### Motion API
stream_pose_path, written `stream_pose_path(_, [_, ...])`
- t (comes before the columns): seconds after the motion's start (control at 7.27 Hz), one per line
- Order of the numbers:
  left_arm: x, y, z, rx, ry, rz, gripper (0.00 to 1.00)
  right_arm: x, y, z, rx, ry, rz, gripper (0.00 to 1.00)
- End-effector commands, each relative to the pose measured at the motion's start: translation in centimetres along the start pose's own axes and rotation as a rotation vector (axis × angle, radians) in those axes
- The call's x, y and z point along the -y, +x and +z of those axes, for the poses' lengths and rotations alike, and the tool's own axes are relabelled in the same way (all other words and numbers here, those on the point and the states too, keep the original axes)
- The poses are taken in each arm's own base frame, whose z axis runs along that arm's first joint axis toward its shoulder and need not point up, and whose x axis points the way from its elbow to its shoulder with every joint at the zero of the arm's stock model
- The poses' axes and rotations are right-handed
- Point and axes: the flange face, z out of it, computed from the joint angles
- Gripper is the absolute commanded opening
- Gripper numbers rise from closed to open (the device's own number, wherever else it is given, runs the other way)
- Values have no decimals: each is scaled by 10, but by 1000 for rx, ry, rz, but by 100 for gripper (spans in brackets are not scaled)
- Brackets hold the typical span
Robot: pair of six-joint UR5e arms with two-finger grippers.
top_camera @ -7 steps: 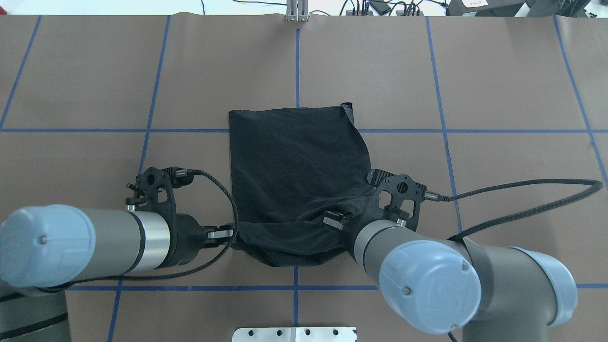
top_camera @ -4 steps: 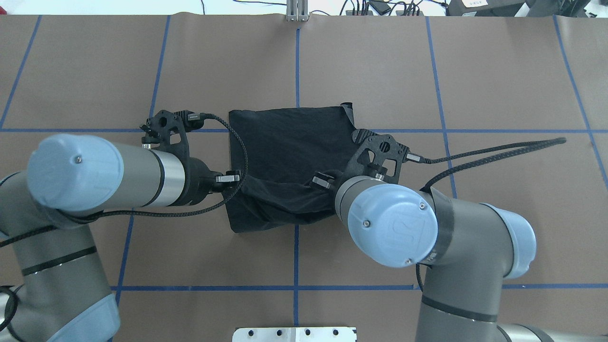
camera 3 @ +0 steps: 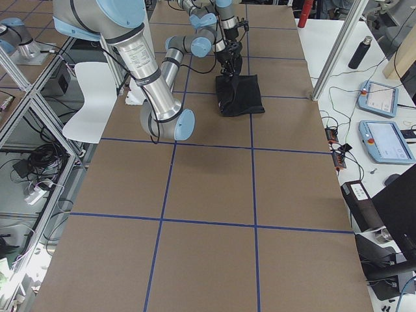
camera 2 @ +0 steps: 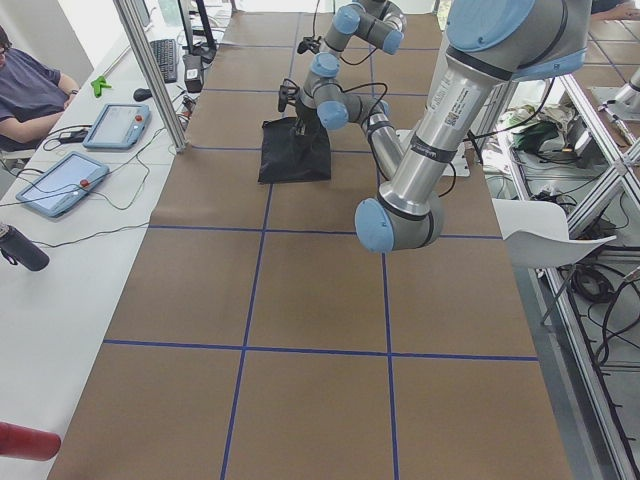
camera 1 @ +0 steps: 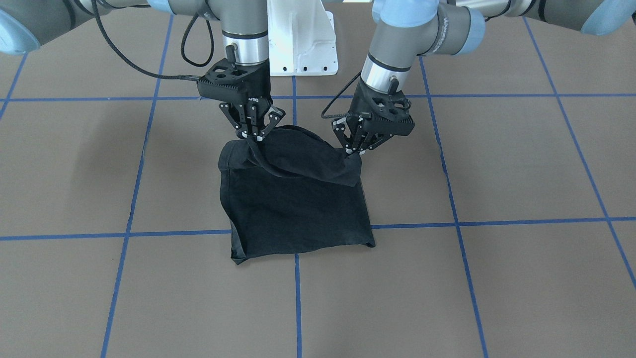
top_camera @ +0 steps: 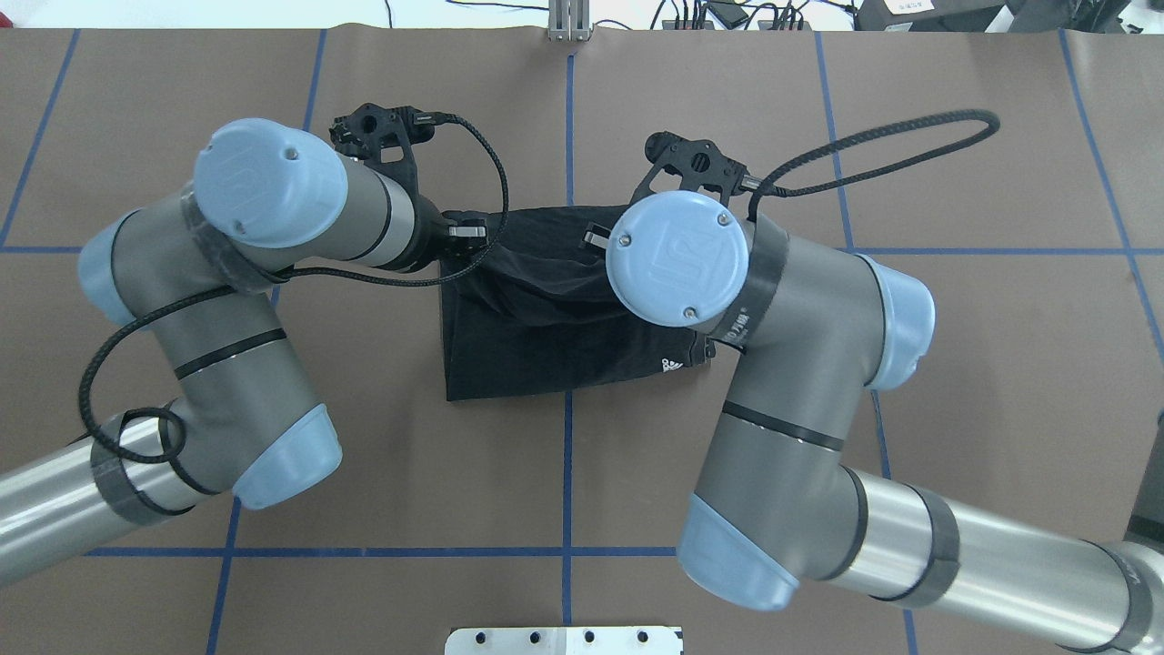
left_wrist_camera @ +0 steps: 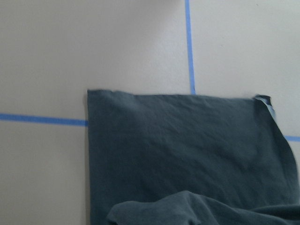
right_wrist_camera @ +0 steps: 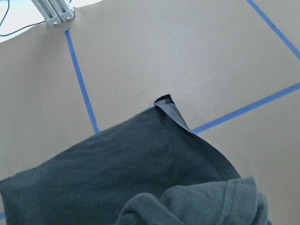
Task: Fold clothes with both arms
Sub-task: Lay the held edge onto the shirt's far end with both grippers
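The left gripper needs to keep holding the T-shirt's lifted corner (camera 1: pixel 354 175) and move about 6 cm outward to the T-shirt's front edge (camera 1: pixel 364 240) and about 5 cm down before it lets go, because the corner is still hanging short of that edge.
The black T-shirt (camera 1: pixel 298 209) lies folded on the brown table, with its robot-side edge lifted and draped back over the rest. A small white logo (top_camera: pixel 670 367) shows on it in the overhead view. My left gripper (camera 1: pixel 354 151) is shut on one corner of the lifted edge. My right gripper (camera 1: pixel 252 139) is shut on the other corner. From overhead the left gripper (top_camera: pixel 473 232) is at the shirt's (top_camera: pixel 536 355) left side; the right one is mostly hidden under its arm's blue cap. Both wrist views show the flat shirt below (left_wrist_camera: pixel 187 154) (right_wrist_camera: pixel 140 164).
Blue tape lines (camera 1: pixel 293 308) grid the brown table. The white pedestal base (camera 1: pixel 302 44) stands behind the arms. A metal post (top_camera: pixel 568 20) stands at the far edge. An operator (camera 2: pixel 30 90) with tablets sits beside the table.
Both arms have moved away from the robot toward the far edge, carrying the shirt's near edge up and over the rest. The cables have swung along with them.
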Motion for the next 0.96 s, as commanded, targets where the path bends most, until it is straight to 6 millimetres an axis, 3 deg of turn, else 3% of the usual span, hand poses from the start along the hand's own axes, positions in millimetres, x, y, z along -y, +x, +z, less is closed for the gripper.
stream_pose_path(0.0, [26,-7,41,66,3,38,0,21,-22,47,-17,21,7,0])
stream_pose_path(0.28, [28,-15,64,66,3,40,0,37,-33,85,-3,38,-11,0])
stream_pose_path(0.55, [28,-15,64,66,3,40,0,56,-62,96,-31,32,-25,0])
stream_pose_path(0.83, [28,-15,64,66,3,40,0,68,-70,114,-19,30,-45,0])
